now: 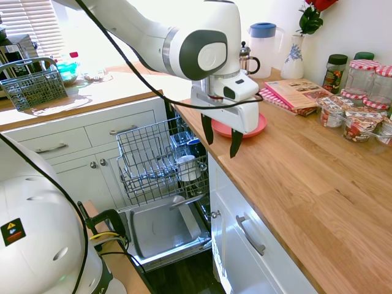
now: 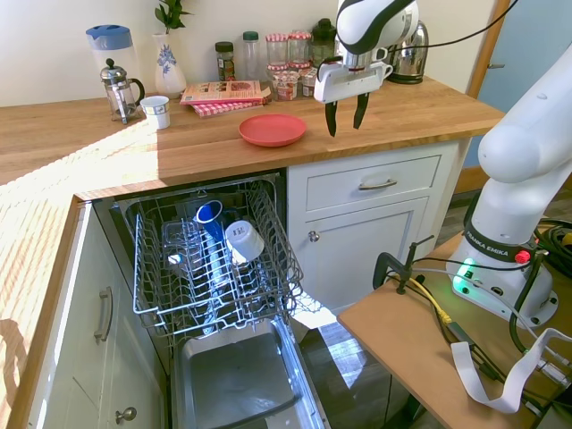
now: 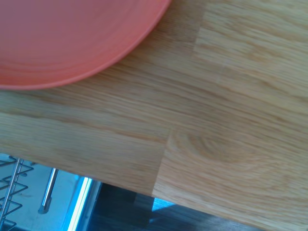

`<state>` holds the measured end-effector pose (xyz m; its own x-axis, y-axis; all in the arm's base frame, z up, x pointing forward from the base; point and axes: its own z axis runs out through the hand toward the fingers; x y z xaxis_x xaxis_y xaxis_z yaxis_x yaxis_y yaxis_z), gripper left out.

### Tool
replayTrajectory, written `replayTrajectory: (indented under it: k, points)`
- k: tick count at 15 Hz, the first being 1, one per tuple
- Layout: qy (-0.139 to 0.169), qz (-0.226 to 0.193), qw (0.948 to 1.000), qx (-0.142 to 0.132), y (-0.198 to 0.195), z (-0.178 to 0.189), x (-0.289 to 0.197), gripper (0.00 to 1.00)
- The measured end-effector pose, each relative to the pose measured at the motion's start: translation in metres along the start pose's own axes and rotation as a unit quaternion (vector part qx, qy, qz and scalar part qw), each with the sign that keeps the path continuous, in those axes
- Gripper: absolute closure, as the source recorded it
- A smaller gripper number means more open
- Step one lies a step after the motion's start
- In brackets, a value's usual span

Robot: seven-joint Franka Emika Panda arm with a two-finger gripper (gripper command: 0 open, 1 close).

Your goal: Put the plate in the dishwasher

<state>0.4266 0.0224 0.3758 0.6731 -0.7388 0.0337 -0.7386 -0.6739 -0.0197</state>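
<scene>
The gripper next needs to grab the plate by its thin raised rim (image 3: 111, 62), because the plate is too wide for the robot's fingers across its top side (image 3: 57, 33).
The coral-red plate (image 2: 272, 129) lies flat on the wooden countertop (image 2: 179, 147), directly above the open dishwasher (image 2: 234, 380). The dishwasher's grey wire rack (image 2: 152, 268) is pulled out over the dropped door and holds a blue cup and a white cup. My gripper (image 2: 345, 125) hangs open just above the counter, beside the plate on its side away from the French press, with nothing between its fingers. In the first exterior view the gripper (image 1: 222, 142) covers part of the plate (image 1: 260, 125). The wrist view shows the plate's rim (image 3: 72, 43) and the counter's edge.
Behind the plate lie a book on a red-checked cloth (image 2: 223, 93), several jars (image 2: 286, 76), a French press (image 2: 120, 89), a small cup (image 2: 156, 111), a jug and a vase. A kettle (image 2: 409, 54) stands near the gripper. A grey cutlery basket (image 1: 33, 86) sits on the far counter.
</scene>
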Motion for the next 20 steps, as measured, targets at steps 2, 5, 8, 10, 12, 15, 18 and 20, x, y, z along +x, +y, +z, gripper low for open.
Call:
replayTrajectory:
  k: [2,5,8,10,12,15,18,20]
  points:
    - [-0.002,0.005,1.0000,0.002,-0.001,0.000,0.000,0.00]
    - [0.003,0.015,0.9993,0.034,-0.030,-0.023,0.013,0.00]
    - [-0.005,0.027,0.9973,0.068,-0.069,-0.032,0.049,0.00]
    - [-0.026,0.030,0.9963,0.076,-0.087,-0.014,0.069,0.00]
    - [-0.039,0.034,0.9948,0.087,-0.097,0.007,0.082,0.00]
    - [-0.057,0.036,0.9911,0.115,-0.102,0.029,0.093,1.00]
    - [-0.068,0.032,0.9846,0.157,-0.105,0.045,0.101,1.00]
    - [-0.076,0.024,0.9806,0.179,-0.103,0.049,0.105,1.00]
